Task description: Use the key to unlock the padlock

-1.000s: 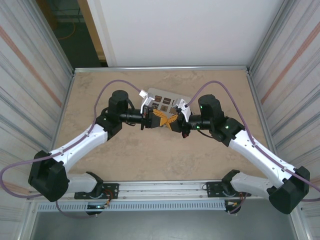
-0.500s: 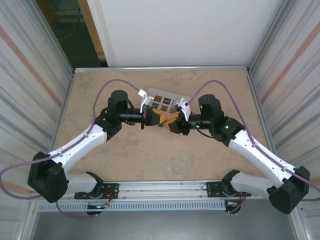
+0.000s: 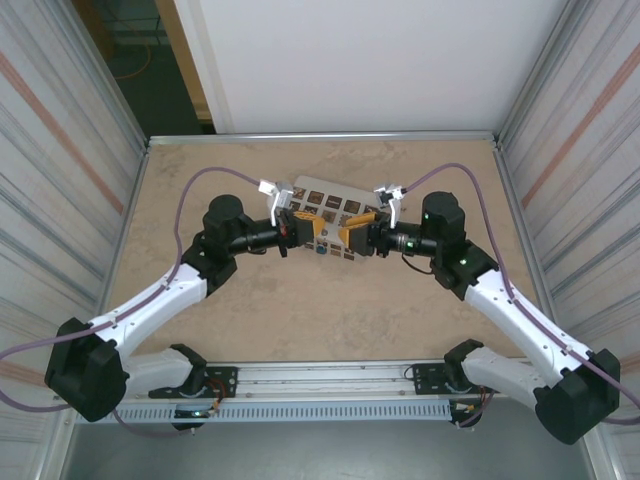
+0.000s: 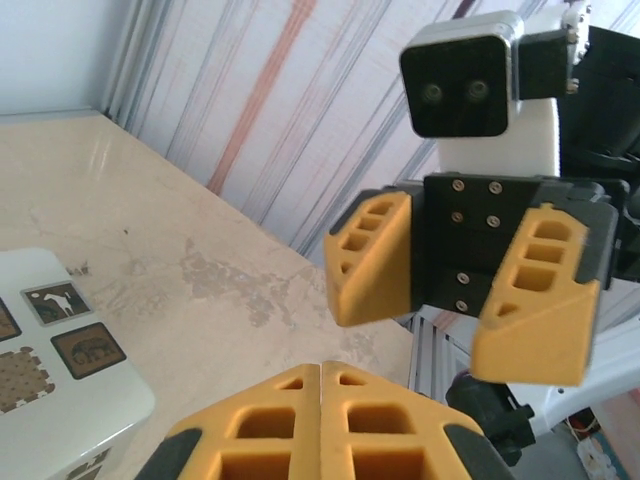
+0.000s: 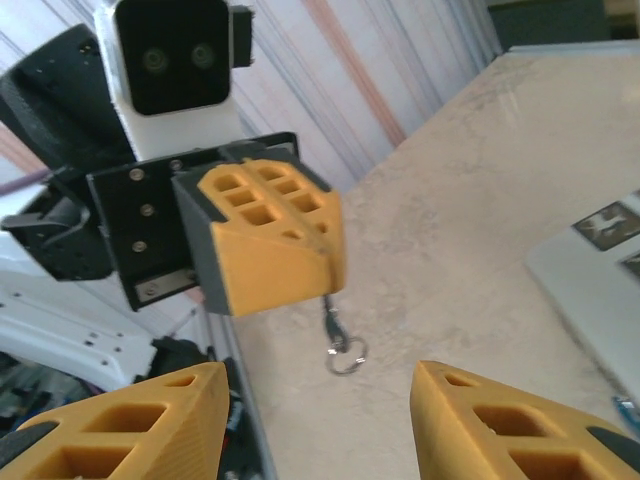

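Note:
Next, my right gripper grabs the key by its dangling ring end (image 5: 344,350), which leaves the opposite end free to unlock the padlock.
My left gripper (image 3: 320,232) is shut on the key (image 5: 329,312); its small ring (image 5: 346,353) dangles below the closed orange fingertips (image 5: 300,255). In the left wrist view the left gripper (image 4: 320,370) has its two pads pressed flat together, and the key is hidden beneath them. My right gripper (image 3: 352,235) faces it from the right, open and empty, its fingers spread wide in its own view (image 5: 318,400) and in the left wrist view (image 4: 445,320). A tiny blue speck, probably the padlock (image 3: 322,251), lies below the grippers by the white box's near edge; the blue speck (image 5: 626,404) recurs.
The white box with brown picture squares (image 3: 330,200) lies on the beige table (image 3: 300,310) just behind both grippers, and its corner (image 4: 60,400) is near the left fingers. Corrugated walls (image 3: 60,180) close in the table on both sides.
The grippers were touching at the box's front. Now the right gripper has drawn back to the right and stands open. Both wrists have rolled and risen, and the left keeps the key.

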